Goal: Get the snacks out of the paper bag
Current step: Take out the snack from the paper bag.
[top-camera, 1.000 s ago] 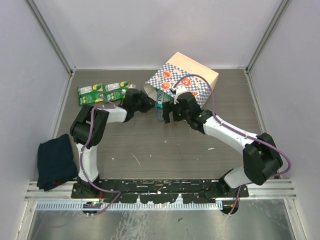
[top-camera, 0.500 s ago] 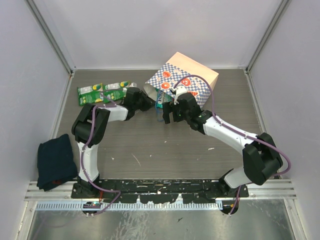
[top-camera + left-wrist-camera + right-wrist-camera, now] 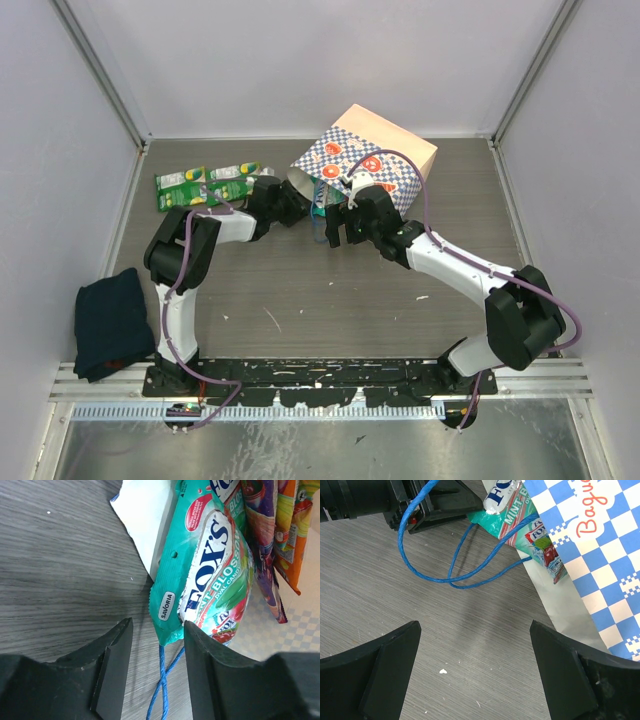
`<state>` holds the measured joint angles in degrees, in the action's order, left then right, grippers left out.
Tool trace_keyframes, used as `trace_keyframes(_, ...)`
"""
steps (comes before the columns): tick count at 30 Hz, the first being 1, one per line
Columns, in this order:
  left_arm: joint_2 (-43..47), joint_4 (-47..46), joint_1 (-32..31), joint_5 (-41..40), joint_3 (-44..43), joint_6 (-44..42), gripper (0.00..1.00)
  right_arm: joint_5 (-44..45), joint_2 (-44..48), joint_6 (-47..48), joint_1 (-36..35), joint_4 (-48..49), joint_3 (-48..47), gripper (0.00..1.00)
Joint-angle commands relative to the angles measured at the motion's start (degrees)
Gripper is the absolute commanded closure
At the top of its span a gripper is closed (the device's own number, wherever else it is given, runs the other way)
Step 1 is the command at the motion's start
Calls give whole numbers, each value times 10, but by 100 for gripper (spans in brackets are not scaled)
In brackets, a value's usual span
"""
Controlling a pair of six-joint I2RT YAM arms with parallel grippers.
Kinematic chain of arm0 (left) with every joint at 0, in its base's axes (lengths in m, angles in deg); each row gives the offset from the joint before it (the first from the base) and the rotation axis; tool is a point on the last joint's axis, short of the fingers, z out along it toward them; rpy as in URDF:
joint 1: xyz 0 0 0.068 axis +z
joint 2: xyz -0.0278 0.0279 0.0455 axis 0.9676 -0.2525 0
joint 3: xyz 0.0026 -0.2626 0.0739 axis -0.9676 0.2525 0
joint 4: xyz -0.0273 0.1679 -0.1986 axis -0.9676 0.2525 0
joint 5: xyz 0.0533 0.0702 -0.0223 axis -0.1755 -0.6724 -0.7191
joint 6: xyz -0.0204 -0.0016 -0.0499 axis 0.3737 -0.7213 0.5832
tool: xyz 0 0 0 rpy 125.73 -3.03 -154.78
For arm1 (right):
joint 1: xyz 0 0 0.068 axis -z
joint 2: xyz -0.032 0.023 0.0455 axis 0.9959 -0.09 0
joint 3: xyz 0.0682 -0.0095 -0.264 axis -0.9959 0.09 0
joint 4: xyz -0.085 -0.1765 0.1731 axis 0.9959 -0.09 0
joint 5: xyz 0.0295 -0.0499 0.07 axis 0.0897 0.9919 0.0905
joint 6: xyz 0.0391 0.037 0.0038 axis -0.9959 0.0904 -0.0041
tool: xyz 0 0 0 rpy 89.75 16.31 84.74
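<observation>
The teal packet's lower corner is between my fingertips, so my left gripper would hold the packet if it closed now. It needs to close on the packet's edge now.
The paper bag (image 3: 375,158) lies on its side at the back of the table, its mouth facing left. A teal snack packet (image 3: 205,575) sticks out of the mouth, with a purple packet (image 3: 262,540) and an orange packet (image 3: 295,530) behind it. Two green packets (image 3: 205,185) lie on the table at the far left. My left gripper (image 3: 155,665) is open at the mouth, and the teal packet's lower corner sits just at its fingertips, above the blue cord handles (image 3: 162,690). My right gripper (image 3: 475,665) is open wide and empty over bare table, just in front of the bag (image 3: 600,570).
A dark blue cloth (image 3: 112,322) lies at the near left edge. The blue cord loops (image 3: 465,575) trail across the table between the two grippers. Grey walls close in the table on three sides.
My left gripper has edged a little further toward the bag's mouth. The right arm and the bag have stayed in place.
</observation>
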<state>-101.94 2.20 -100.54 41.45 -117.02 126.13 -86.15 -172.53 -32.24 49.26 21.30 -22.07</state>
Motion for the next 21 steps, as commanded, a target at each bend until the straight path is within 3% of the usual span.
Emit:
trace_keyframes(1, 20, 1, -3, -8, -3, -18, 52, 5, 13, 0, -2, 33, -5, 3)
trace_keyframes(10, 0, -17, -8, -2, -15, 0, 59, 6, 13, 0, -2, 33, -5, 3)
trace_keyframes(14, -3, -13, -9, -2, -24, -1, 70, 7, 14, 1, -2, 32, -5, 3)
trace_keyframes(19, -2, -13, -9, -2, -24, -2, 95, 7, 14, 1, -2, 33, -4, 3)
trace_keyframes(21, -1, -13, -9, -3, -23, -3, 100, 7, 14, 1, -2, 32, -4, 3)
